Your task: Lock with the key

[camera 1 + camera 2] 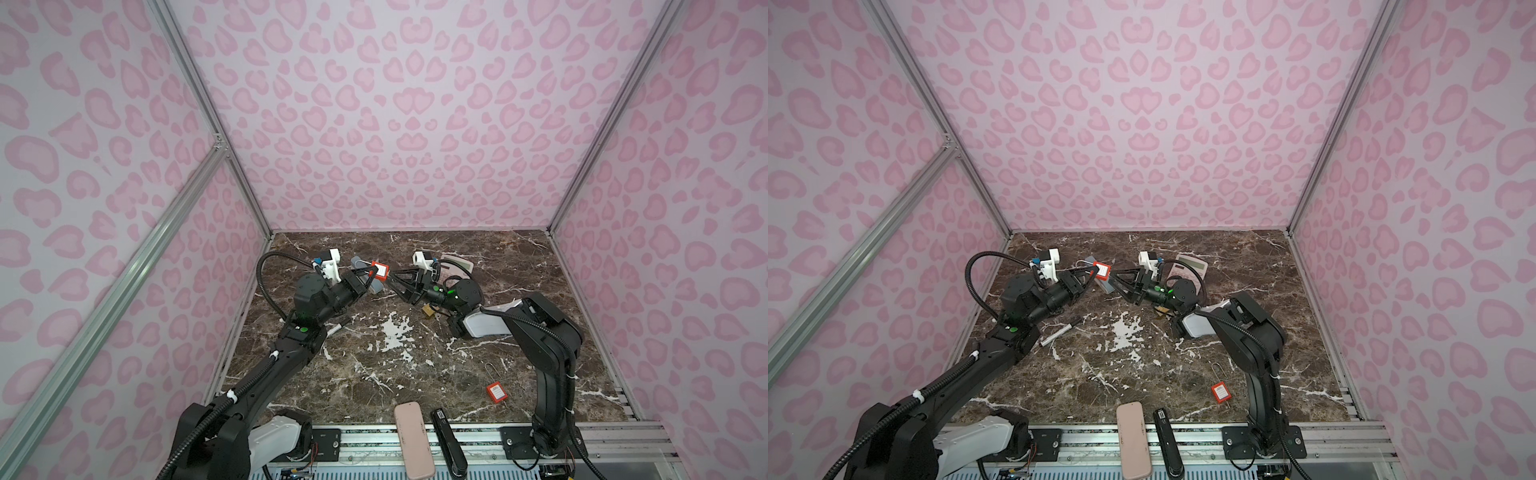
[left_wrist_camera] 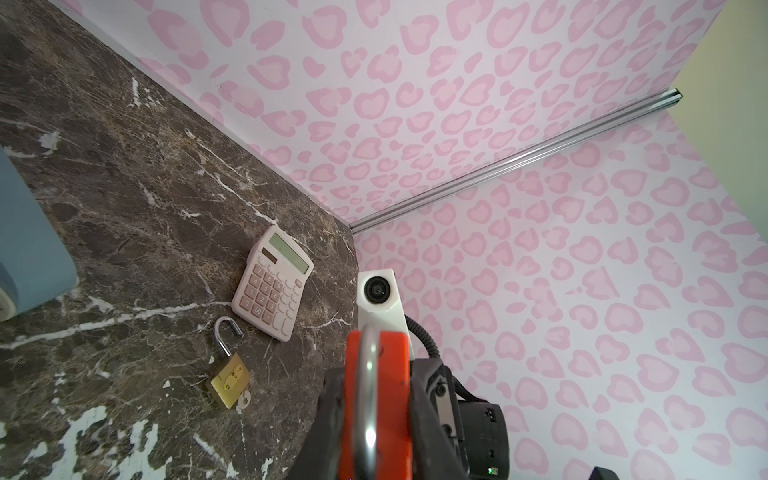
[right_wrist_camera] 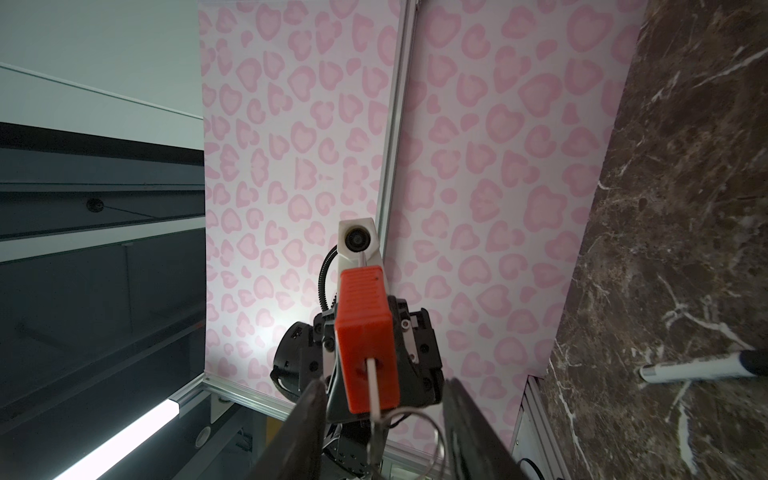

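My right gripper grabs the silver key (image 3: 374, 409) by its exposed ring end next, to pull the key's blade out of the padlock (image 3: 366, 337).
A red padlock (image 1: 380, 269) (image 1: 1101, 270) hangs above the back of the marble table, with my left gripper (image 1: 372, 272) (image 2: 376, 378) shut on its body. In the left wrist view its steel shackle (image 2: 368, 395) runs between the two black fingers. A silver key (image 3: 374, 388) sticks out of the padlock's (image 3: 363, 332) underside, with a wire ring (image 3: 415, 428) hanging from it. My right gripper (image 1: 390, 279) (image 3: 384, 384) faces the padlock from the right. It is open, with one finger on each side of the key and neither touching it.
An open brass padlock (image 2: 228, 384) with its key lies beside a pink calculator (image 2: 274, 282) under my right arm. Another red padlock (image 1: 496, 391) lies front right. A blue-grey block (image 2: 29, 249) sits below the held lock. A white marker (image 1: 1059, 332) lies at left, and a pink case (image 1: 413, 440) and a black stapler (image 1: 446, 440) at the front edge.
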You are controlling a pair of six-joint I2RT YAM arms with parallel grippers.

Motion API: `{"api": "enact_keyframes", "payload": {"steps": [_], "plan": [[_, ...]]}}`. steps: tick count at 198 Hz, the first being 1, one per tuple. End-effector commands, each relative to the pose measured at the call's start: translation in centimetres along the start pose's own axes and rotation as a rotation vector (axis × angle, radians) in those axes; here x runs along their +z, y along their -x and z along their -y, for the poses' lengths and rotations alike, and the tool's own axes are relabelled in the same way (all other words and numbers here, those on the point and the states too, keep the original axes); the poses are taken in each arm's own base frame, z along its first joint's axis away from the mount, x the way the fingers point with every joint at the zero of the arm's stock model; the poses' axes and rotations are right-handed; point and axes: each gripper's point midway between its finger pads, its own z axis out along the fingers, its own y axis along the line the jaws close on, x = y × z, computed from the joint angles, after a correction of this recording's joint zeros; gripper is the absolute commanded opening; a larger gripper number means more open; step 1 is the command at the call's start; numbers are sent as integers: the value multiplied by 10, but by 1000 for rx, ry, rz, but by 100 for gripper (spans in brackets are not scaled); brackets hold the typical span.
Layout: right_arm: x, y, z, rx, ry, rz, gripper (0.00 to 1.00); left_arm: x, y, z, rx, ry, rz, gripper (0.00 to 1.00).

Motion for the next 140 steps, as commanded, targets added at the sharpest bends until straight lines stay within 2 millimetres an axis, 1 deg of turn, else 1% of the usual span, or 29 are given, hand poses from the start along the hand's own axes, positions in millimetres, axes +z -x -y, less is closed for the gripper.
{"api": "enact_keyframes", "payload": {"steps": [1,28,60,125,140], "plan": [[2,2,-8,-34,32,-14,48,-2,6,13,26,-46,23,15],[8,5,-11,-36,46,-22,45,-3,5,13,24,-45,21,15],[9,5,-12,-32,48,-29,35,-3,5,12,24,-42,24,15],[1,-2,-10,-23,32,-27,36,-3,5,12,25,-40,25,15],[1,-2,-10,-25,32,-27,33,-3,5,12,24,-41,24,15]]}}
